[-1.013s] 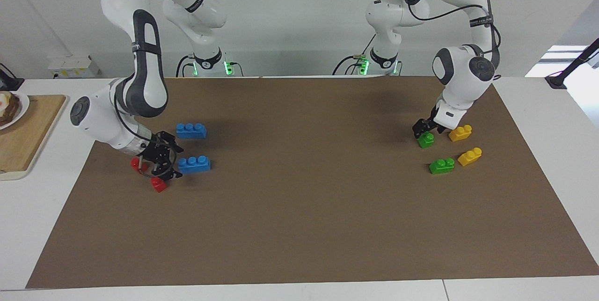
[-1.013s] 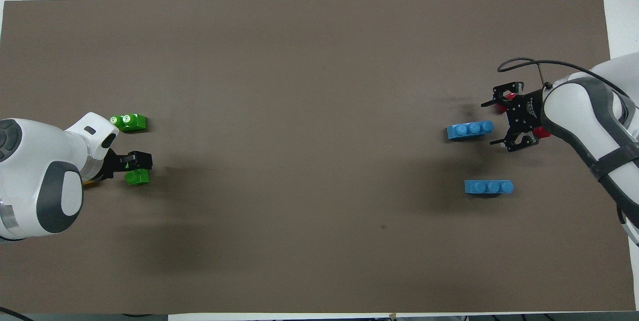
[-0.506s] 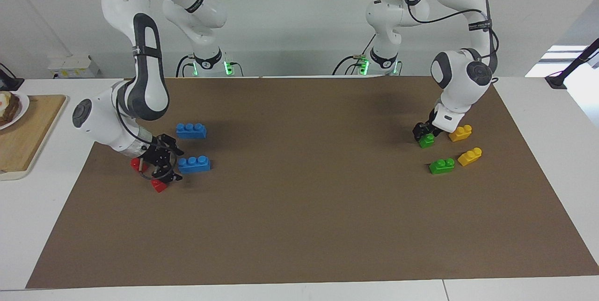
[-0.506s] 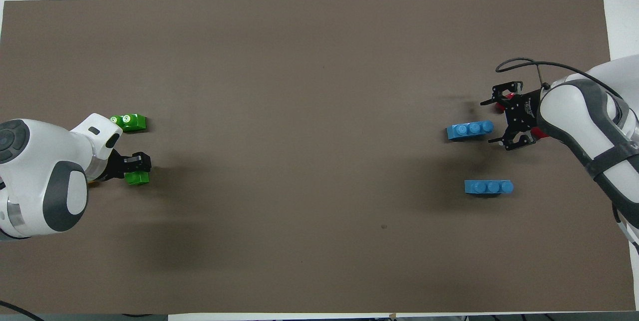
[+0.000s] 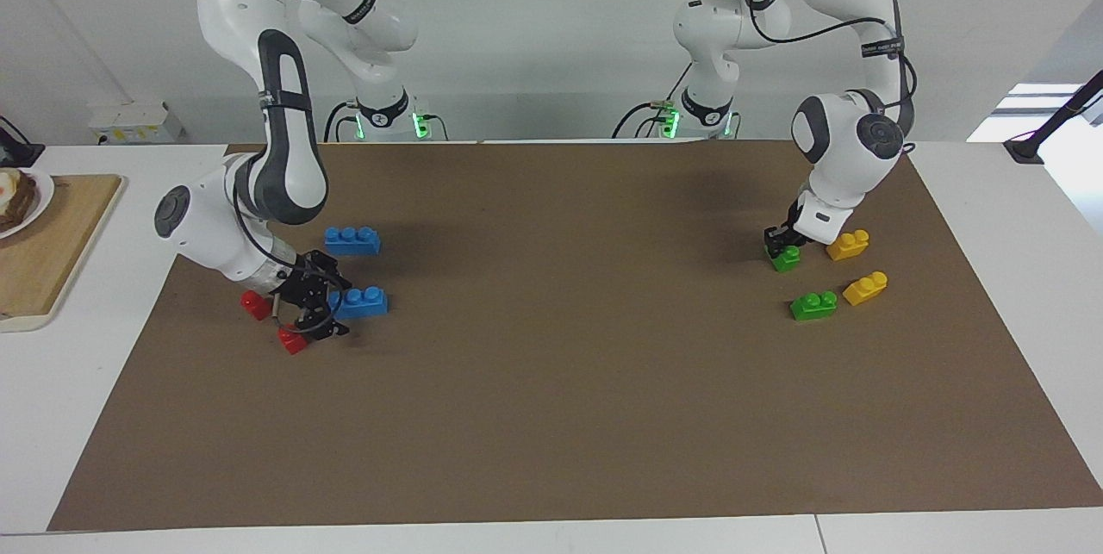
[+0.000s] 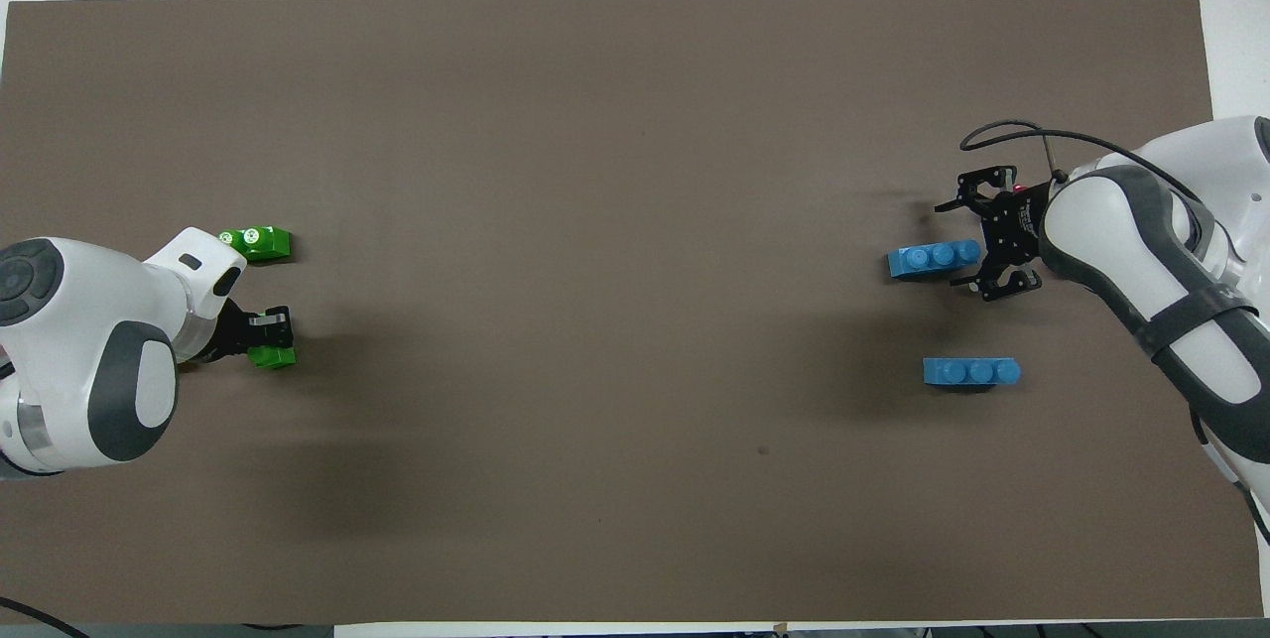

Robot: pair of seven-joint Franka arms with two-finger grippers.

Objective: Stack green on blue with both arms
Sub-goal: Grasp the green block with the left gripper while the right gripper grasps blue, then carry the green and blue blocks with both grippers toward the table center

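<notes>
My right gripper should grab the blue brick by one end [image 6: 966,252] next, to hold it ready for the green brick [image 6: 272,356] to stack on.
My left gripper [image 5: 781,245] [image 6: 266,338] is down at the mat toward the left arm's end and shut on a small green brick [image 5: 786,259] [image 6: 271,357]. A second green brick [image 5: 813,305] [image 6: 256,241] lies farther from the robots. At the right arm's end, my right gripper [image 5: 336,307] [image 6: 954,246] is open and low, its fingers on either side of the end of a blue three-stud brick [image 5: 364,302] [image 6: 928,260]. Another blue brick [image 5: 352,239] [image 6: 970,372] lies nearer to the robots.
Two yellow bricks [image 5: 847,245] [image 5: 865,288] lie beside the green ones. Two red bricks [image 5: 255,304] [image 5: 293,340] sit by the right gripper. A wooden board [image 5: 52,252] with a plate [image 5: 26,201] is off the brown mat [image 5: 551,416] at the right arm's end.
The left gripper's fingers have closed on the green brick. The right gripper, still open, has slid toward the blue brick until its fingers flank the brick's end.
</notes>
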